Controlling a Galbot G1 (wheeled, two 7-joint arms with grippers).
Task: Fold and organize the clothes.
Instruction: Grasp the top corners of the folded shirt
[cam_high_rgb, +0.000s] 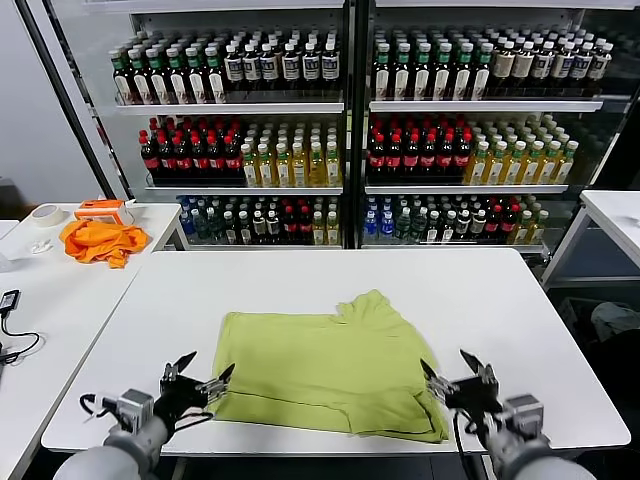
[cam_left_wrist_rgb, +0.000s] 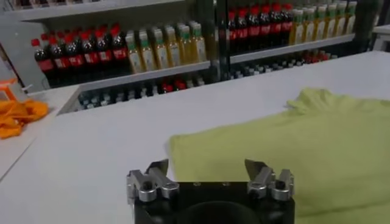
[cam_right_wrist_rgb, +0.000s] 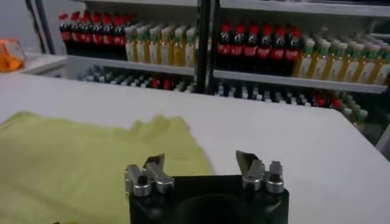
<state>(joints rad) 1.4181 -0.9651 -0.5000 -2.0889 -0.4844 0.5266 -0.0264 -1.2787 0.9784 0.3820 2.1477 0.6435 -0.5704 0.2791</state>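
Note:
The right gripper picks up the lime T-shirt (cam_high_rgb: 325, 365) by its sleeve (cam_high_rgb: 372, 306) next, to fold the T-shirt over.
The lime T-shirt (cam_high_rgb: 325, 365) lies partly folded on the white table (cam_high_rgb: 330, 275), with a sleeve sticking up toward the far side. My left gripper (cam_high_rgb: 205, 372) is open and empty at the shirt's near left corner, just above the table. My right gripper (cam_high_rgb: 448, 368) is open and empty at the shirt's near right corner. The left wrist view shows the shirt (cam_left_wrist_rgb: 292, 140) ahead of the open left gripper (cam_left_wrist_rgb: 207, 167). The right wrist view shows the shirt (cam_right_wrist_rgb: 91, 155) beside the open right gripper (cam_right_wrist_rgb: 201, 159).
A side table (cam_high_rgb: 60, 290) on the left holds a bright orange cloth (cam_high_rgb: 100, 240), an orange box, a tape roll (cam_high_rgb: 45, 214) and a cable. Shelves of bottles (cam_high_rgb: 340, 130) stand behind. Another white table (cam_high_rgb: 615, 215) is at the far right.

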